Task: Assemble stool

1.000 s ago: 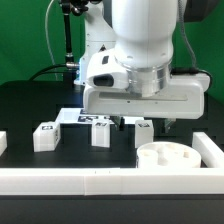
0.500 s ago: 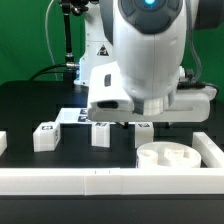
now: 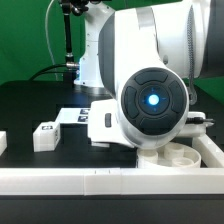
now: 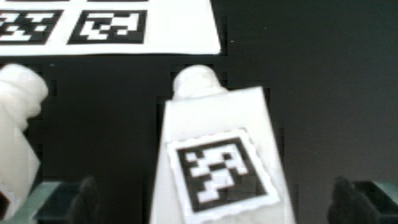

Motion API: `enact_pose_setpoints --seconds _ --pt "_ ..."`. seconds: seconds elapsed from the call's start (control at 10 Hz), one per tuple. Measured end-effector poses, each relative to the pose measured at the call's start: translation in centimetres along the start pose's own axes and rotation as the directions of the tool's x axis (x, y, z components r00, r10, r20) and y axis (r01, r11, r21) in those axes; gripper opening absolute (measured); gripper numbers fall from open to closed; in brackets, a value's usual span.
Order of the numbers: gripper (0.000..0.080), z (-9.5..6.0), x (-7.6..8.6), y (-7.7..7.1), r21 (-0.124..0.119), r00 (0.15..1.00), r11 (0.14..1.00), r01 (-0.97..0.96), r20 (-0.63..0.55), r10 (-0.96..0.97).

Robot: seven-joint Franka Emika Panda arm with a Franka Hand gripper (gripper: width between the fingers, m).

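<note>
The fingers stand on either side with the leg's tag between them, so it is time for my gripper to close, which would catch the stool leg (image 4: 217, 118).
In the wrist view my gripper (image 4: 217, 206) is open, its dark fingertips (image 4: 61, 200) standing on either side of a white stool leg (image 4: 217, 150) that bears a black-and-white tag. The leg lies between the jaws, and no contact shows. A second leg (image 4: 18, 115) lies beside it. In the exterior view the arm's body hides the gripper. Three legs (image 3: 45, 135) (image 3: 100, 126) lie on the black table, and the round seat disc (image 3: 176, 155) peeks out under the arm at the exterior view's right.
The marker board (image 4: 107, 25) (image 3: 76, 115) lies flat on the table beyond the legs. A long white border rail (image 3: 100, 181) runs along the front, with its side piece (image 3: 213, 150) at the exterior view's right. Green backdrop behind.
The arm has swung round and toward the camera, now covering the gripper, the leg under it and part of the seat disc. The jaws stay open.
</note>
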State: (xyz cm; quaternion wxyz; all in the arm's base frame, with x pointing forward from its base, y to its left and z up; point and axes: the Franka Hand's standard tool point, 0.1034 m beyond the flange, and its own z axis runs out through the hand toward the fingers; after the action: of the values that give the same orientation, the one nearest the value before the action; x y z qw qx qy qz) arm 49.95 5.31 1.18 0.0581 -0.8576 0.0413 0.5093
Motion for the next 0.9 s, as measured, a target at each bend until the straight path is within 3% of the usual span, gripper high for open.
enact_pose_setpoints --seconds 0.2,0.4,0.7,0.9 --pt "0.0639 0.2 0.1 -0.2 -0.004 1.0 1.0 0.005 -0.001 -0.005" --pt "0.0325 0.2 0.3 -0.3 -0.004 1.0 1.0 0.008 -0.008 -0.008" --pt "0.0325 0.1 0.2 -0.3 -0.004 1.0 1.0 0.009 -0.009 -0.009" --pt "0.0325 -0.9 -0.6 -0.5 -0.006 1.0 1.0 0.014 -0.005 -0.014"
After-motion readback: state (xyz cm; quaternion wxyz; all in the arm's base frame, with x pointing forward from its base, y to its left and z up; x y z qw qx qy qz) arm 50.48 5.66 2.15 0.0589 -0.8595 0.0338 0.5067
